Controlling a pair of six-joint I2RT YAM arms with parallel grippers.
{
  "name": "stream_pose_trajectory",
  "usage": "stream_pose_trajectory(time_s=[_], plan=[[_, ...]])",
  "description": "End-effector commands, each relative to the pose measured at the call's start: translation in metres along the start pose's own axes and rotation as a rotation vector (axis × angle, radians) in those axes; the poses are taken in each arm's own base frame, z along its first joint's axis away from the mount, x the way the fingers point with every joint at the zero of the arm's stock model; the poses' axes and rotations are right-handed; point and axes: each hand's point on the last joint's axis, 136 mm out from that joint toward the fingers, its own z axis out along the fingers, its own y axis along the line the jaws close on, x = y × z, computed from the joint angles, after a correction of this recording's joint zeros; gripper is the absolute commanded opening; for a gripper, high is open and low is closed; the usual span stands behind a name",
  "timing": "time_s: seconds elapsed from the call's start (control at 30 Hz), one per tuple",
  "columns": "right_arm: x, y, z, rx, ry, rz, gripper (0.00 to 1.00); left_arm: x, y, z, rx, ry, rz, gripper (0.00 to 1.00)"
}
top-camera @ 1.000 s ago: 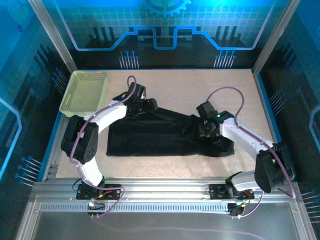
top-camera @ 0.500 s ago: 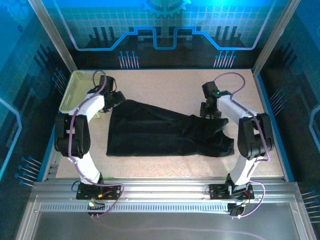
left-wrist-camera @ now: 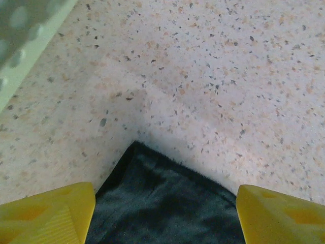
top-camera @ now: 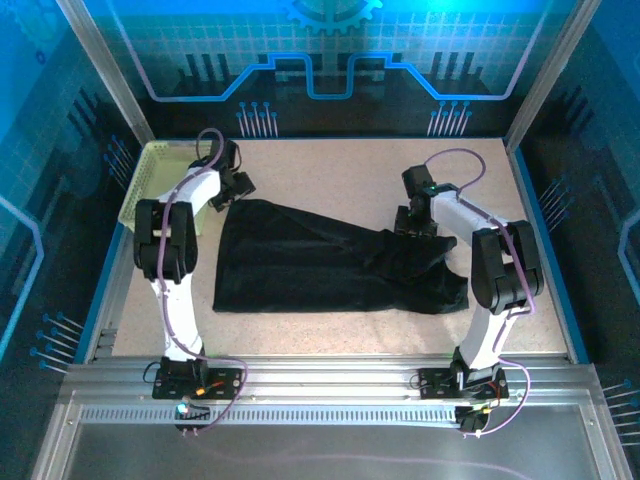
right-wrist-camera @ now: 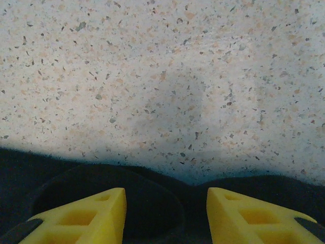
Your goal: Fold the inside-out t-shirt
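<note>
My right gripper will next grab the t-shirt's far edge at the rounded fold, so that both grippers can fold the t-shirt over toward the near side.
The inside-out t-shirt lies spread out, black and rumpled, across the middle of the table. My left gripper hovers at the shirt's far left corner. In the left wrist view its yellow fingers stand wide apart, open, with the pointed shirt corner lying flat between them. My right gripper sits at the shirt's far edge on the right side. Its jaws are open and straddle a dark rounded fold of the shirt, with nothing pinched.
A pale yellow-green mesh basket stands at the far left, close to my left arm, and its rim shows in the left wrist view. Bare speckled tabletop stretches beyond the shirt. Metal posts frame the table's sides.
My right arm has swung back from over the shirt's right side to its far edge. The left gripper went out to the shirt's corner, which still lies where it was.
</note>
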Motion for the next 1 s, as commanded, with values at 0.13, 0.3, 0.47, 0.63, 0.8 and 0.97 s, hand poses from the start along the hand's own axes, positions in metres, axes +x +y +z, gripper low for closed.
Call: stream_pose_trajectory(time_s=[0.13, 0.3, 0.47, 0.63, 0.8, 0.97], plan=[[0.003, -0.001, -0.011, -0.025, -0.026, 0.004, 0.47, 0.003, 0.004, 0.024, -0.083, 0.049, -0.031, 0.67], [0.003, -0.004, -0.017, -0.022, -0.042, 0.009, 0.47, 0.012, 0.009, 0.035, -0.101, 0.078, -0.063, 0.53], [-0.002, 0.0, -0.016, -0.043, -0.042, 0.0, 0.47, 0.012, 0.008, 0.034, -0.097, 0.08, -0.07, 0.34], [-0.003, 0.007, -0.005, -0.053, -0.008, -0.005, 0.47, 0.013, 0.004, 0.031, -0.068, 0.084, -0.074, 0.23], [-0.001, 0.008, 0.004, -0.032, 0.034, -0.001, 0.41, 0.014, 0.001, 0.027, -0.049, 0.091, -0.077, 0.17], [0.006, 0.002, 0.013, 0.009, 0.071, 0.007, 0.41, 0.013, -0.001, 0.021, -0.036, 0.082, -0.076, 0.14]])
